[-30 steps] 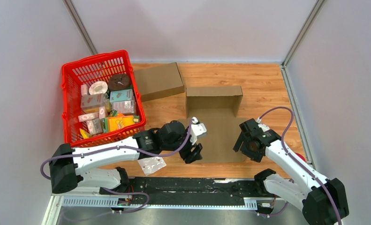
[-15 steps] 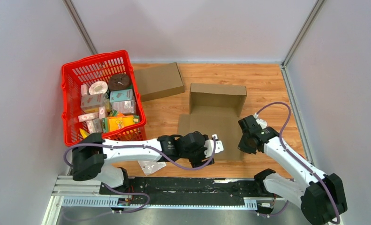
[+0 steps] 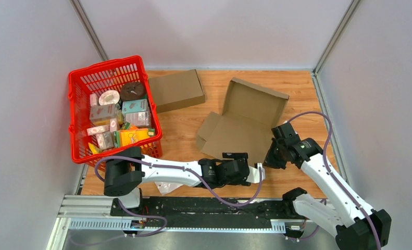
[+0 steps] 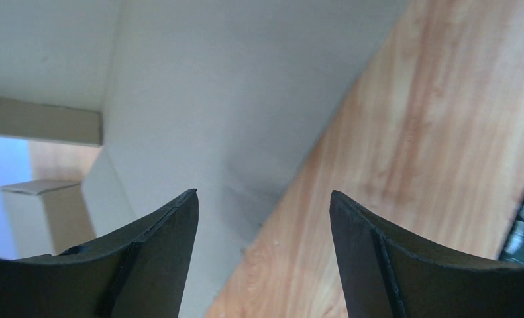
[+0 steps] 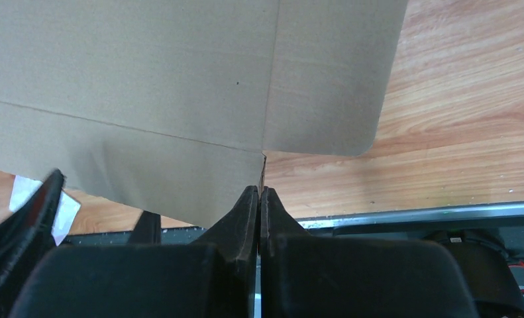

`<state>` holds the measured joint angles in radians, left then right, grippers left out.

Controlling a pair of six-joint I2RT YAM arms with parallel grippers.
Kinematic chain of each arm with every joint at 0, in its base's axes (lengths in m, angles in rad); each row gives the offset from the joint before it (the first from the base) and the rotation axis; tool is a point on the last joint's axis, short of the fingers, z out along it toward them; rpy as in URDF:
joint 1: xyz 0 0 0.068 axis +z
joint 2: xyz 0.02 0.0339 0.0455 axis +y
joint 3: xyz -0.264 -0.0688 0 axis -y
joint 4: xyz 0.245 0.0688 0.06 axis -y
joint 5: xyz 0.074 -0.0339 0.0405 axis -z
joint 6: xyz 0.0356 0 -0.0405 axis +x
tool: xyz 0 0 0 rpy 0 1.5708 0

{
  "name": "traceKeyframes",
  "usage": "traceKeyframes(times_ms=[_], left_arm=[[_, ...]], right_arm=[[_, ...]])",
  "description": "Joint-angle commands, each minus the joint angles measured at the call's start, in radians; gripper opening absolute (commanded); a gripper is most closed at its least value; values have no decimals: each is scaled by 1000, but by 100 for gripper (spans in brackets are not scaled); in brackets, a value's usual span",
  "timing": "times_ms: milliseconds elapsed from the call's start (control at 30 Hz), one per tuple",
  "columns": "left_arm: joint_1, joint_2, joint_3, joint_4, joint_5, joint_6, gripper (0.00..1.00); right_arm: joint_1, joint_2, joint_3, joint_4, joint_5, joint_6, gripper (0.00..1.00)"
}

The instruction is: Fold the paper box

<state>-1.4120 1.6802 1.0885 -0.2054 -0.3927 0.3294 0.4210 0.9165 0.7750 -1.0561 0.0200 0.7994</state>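
The paper box needs to be lifted and turned for folding, so my left gripper will grab the paper box's near edge (image 4: 263, 216) next, with its fingers on both sides of the card (image 4: 199, 99).
The paper box (image 3: 240, 127) is an unfolded brown cardboard sheet with its far wall raised, lying skewed in the middle of the table. My right gripper (image 3: 270, 160) is shut on its near right edge. In the right wrist view the card's edge (image 5: 179, 86) runs down between the closed jaws of the right gripper (image 5: 260, 189). My left gripper (image 3: 258, 174) reaches along the table's front edge to the box's near corner. It stands open (image 4: 263, 193), with the pale card (image 4: 199, 99) and bare wood in front of it and nothing between its fingers.
A red basket (image 3: 76, 104) full of small packages stands at the left. A closed flat cardboard box (image 3: 176, 89) lies behind it to the right. A white packet (image 3: 167, 185) lies near the front edge under the left arm. Grey walls close in both sides.
The right gripper has closed on the box's near right edge, and the box has swung round, its far wall now skewed right. The left arm swept right along the front edge and opened wider.
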Motion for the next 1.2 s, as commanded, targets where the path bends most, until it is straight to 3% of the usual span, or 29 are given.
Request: traceKeyframes(times_ms=[0,33,133,233,267,333,367,400,433,500,600,633,700,800,833,867,1000,1167], left_arm=[[-19,22,10,95,-195,147,80],[-24,42,7,116,-262,170,80],[-28,75,17,135,-287,235,78],[-30,73,7,149,-294,275,65],[-31,64,5,152,-294,275,52],[-38,27,-7,161,-288,264,31],[-42,13,-10,164,-290,261,16],[-44,-9,-12,158,-278,244,12],[-45,-23,-1,144,-267,228,9],[-47,-57,14,83,-218,160,7],[-48,-97,83,-50,-183,41,5],[-48,-111,126,-80,-173,2,1],[-45,-135,183,-184,-117,-102,0],[-39,-94,411,-405,-59,-272,0],[-35,-76,550,-458,-49,-318,0],[-25,-56,621,-565,-38,-433,0],[89,36,954,-747,78,-728,0],[244,18,1024,-740,183,-1080,0]], right_arm=[[-7,-25,41,-33,-95,-35,0],[-7,-27,43,-33,-115,-37,0],[-10,-34,49,-35,-146,-40,0],[-18,-47,70,-56,-128,-51,0],[-18,-51,78,-64,-112,-54,0],[-21,-67,115,-84,-47,-57,8],[-22,-71,130,-85,-23,-61,14],[-24,-76,174,-87,15,-72,34],[-27,-80,200,-85,65,-81,45],[-27,-96,271,-93,135,-112,73],[-25,-111,432,-120,334,-164,92],[-27,-113,533,-152,445,-189,94],[-27,-107,614,-169,518,-221,99],[-27,-76,728,-212,590,-281,100],[-27,-65,748,-247,603,-295,100],[-27,-61,776,-257,604,-299,100],[-27,-54,813,-268,565,-328,100],[-27,1,851,-278,414,-471,100]])
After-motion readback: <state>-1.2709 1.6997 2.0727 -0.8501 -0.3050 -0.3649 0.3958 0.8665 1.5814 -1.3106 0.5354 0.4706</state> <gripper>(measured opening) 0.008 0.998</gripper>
